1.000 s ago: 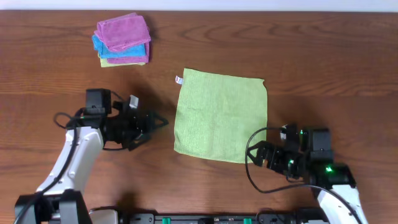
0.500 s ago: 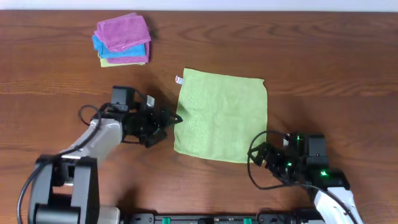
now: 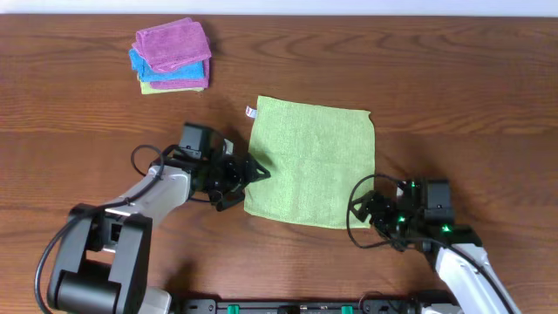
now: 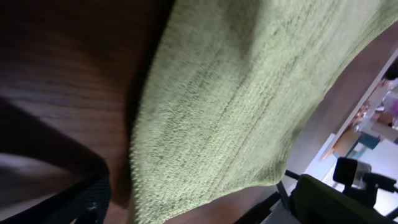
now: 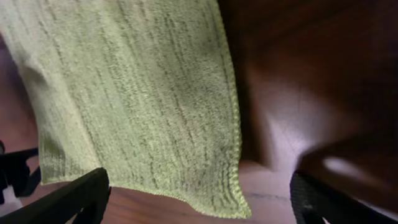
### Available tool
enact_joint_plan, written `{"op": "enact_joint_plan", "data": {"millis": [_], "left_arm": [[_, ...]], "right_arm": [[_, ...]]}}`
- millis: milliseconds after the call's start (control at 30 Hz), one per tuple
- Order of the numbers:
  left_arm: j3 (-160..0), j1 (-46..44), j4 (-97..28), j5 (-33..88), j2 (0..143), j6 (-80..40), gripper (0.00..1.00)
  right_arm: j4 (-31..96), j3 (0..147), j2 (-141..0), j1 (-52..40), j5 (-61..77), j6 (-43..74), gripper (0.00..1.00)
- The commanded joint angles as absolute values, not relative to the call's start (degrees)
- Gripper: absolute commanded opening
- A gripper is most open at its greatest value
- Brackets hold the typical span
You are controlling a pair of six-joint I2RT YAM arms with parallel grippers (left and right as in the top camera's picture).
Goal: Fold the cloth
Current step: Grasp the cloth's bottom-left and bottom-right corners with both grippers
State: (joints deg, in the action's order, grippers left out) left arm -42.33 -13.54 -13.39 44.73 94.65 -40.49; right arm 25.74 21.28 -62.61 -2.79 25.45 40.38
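Observation:
I will fold the cloth next by carrying its near edge over, so my right gripper will grab the light green cloth's (image 3: 309,161) near corner (image 3: 365,223).
A light green cloth (image 3: 309,161) lies flat on the wooden table, with a small white tag at its far left corner. My left gripper (image 3: 248,179) is open at the cloth's near left edge; the left wrist view shows the cloth (image 4: 249,93) close up between the spread fingers (image 4: 199,202). My right gripper (image 3: 368,209) is open just off the cloth's near right corner; the right wrist view shows that corner (image 5: 236,208) lying between the fingers (image 5: 199,199), with the cloth (image 5: 137,93) stretching beyond.
A stack of folded cloths (image 3: 173,55), purple on top with blue and yellow below, sits at the far left of the table. Bare wood (image 3: 462,105) lies around the green cloth.
My left gripper has moved right, from well left of the cloth up to its near left edge. My right gripper has shifted down and left toward the near right corner.

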Motion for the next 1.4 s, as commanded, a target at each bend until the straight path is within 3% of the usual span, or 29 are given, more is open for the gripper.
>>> {"op": "enact_joint_plan", "data": {"millis": [0,367,433,533,700,767,833,967,1133,1367], "left_arm": [[-42.15,-14.72,-13.41,43.31,95.35,-42.41,1.00],[-42.15,-17.02,-13.37,41.25,95.35,-42.68,0.72],[-42.15,-17.34,-13.39,41.01,95.35,-42.68,0.60],[-42.15,-17.41,-13.39,40.88,95.35,-42.68,0.52],[-42.15,-17.41,-13.45,40.95,95.35,-41.91,0.40],[-42.15,-17.41,-13.47,41.45,95.35,-40.62,0.39],[-42.15,-17.41,-14.13,42.04,95.35,-38.41,0.37],[-42.15,-17.41,-15.79,42.02,95.35,-35.68,0.38],[-42.15,-17.41,-16.32,41.98,95.35,-34.06,0.56],[-42.15,-17.41,-17.23,41.21,95.35,-29.63,0.59]], "right_arm": [[24.77,20.82,-64.14,-2.55,25.08,41.76,0.90],[17.85,20.82,-71.13,-2.57,25.08,42.24,0.84],[17.10,20.82,-72.34,-2.72,25.15,42.41,0.80],[16.14,20.82,-73.95,-2.72,25.54,42.37,0.72],[14.83,20.82,-77.10,-2.72,25.80,42.37,0.67],[14.06,20.82,-78.28,-2.72,26.17,42.37,0.63],[13.65,20.82,-79.55,-2.72,26.39,42.37,0.48],[13.69,20.82,-79.90,-2.72,26.41,42.37,0.46],[13.69,20.82,-79.90,-2.72,27.24,42.33,0.46],[13.89,20.82,-79.90,-2.72,28.84,42.15,0.44]]}}
